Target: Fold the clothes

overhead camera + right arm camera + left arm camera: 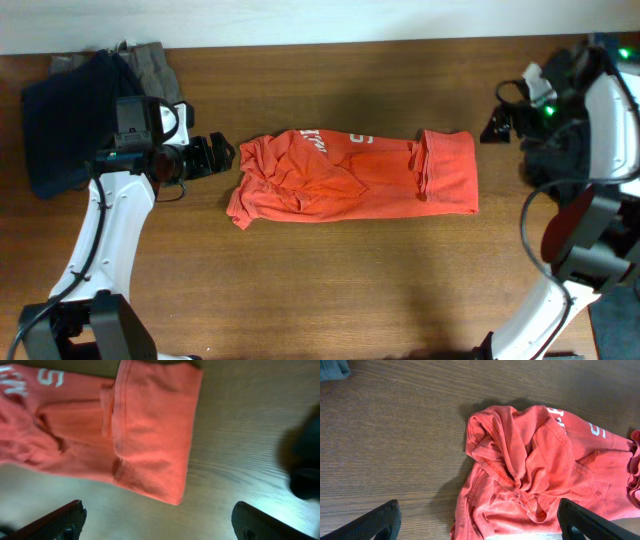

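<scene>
My right gripper should next grab the outer edge of the T-shirt's flat folded part to fold the orange-red T-shirt (350,175) inward.
The clothes here are chiefly an orange-red T-shirt (350,175) with white lettering, lying across the middle of the table. Its left part is crumpled and its right end is folded over in a flat band. My left gripper (215,155) hovers just off the shirt's left edge. In the left wrist view the bunched shirt (545,465) fills the right half, and the left gripper (480,512) stands open over its edge, holding nothing. My right gripper (497,128) is raised beyond the shirt's right end. In the right wrist view the shirt (150,435) lies ahead of the open right gripper (160,515).
A navy garment (70,120) and a grey one (155,65) lie piled at the back left corner. A dark garment (560,150) sits at the right edge by the right arm and shows as a black shape (305,460) in the right wrist view. Bare wood (330,290) runs along the front.
</scene>
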`<state>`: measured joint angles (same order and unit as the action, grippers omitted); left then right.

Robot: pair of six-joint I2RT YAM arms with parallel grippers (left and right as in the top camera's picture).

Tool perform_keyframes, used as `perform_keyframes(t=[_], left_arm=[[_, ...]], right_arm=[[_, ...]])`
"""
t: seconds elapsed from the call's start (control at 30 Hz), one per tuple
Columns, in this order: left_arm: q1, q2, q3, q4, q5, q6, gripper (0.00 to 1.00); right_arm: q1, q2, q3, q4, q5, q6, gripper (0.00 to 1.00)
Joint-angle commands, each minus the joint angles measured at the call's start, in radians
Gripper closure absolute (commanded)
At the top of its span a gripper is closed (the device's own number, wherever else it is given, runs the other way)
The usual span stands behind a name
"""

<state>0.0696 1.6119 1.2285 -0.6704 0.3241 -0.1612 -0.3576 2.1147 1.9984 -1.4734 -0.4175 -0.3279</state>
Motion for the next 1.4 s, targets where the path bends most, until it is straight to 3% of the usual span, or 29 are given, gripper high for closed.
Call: perform_keyframes(t=[0.0,0.23,0.47,0.93,1.17,1.3,1.37], left_arm=[[-0.002,-0.008,-0.001,0.003,-0.006,-0.005,0.01],[-0.002,-0.008,-0.001,-0.004,-0.007,-0.005,0.01],[-0.001,-0.008,-0.001,-0.011,-0.007,-0.005,0.01],[-0.002,-0.008,-0.001,-0.011,-0.007,-0.005,0.01],[-0.002,-0.008,-0.001,-0.011,-0.007,-0.005,0.01],[-0.002,-0.008,-0.001,-0.011,-0.007,-0.005,0.01],[-0.002,-0.008,-0.001,-0.011,-0.007,-0.005,0.01]], right_arm=[[-0.057,0.053,-0.055,-0.003,-0.239,-0.172,0.03],[-0.084,0.100,-0.129,0.033,-0.309,-0.279,0.03],[-0.100,0.123,-0.250,0.167,-0.312,-0.259,0.03],[-0.114,0.245,-0.268,0.186,-0.375,-0.259,0.03],[-0.067,0.250,-0.365,0.249,-0.393,-0.259,0.01],[-0.040,0.250,-0.454,0.314,-0.413,-0.259,0.06],[-0.033,0.250,-0.495,0.356,-0.417,-0.258,0.17]])
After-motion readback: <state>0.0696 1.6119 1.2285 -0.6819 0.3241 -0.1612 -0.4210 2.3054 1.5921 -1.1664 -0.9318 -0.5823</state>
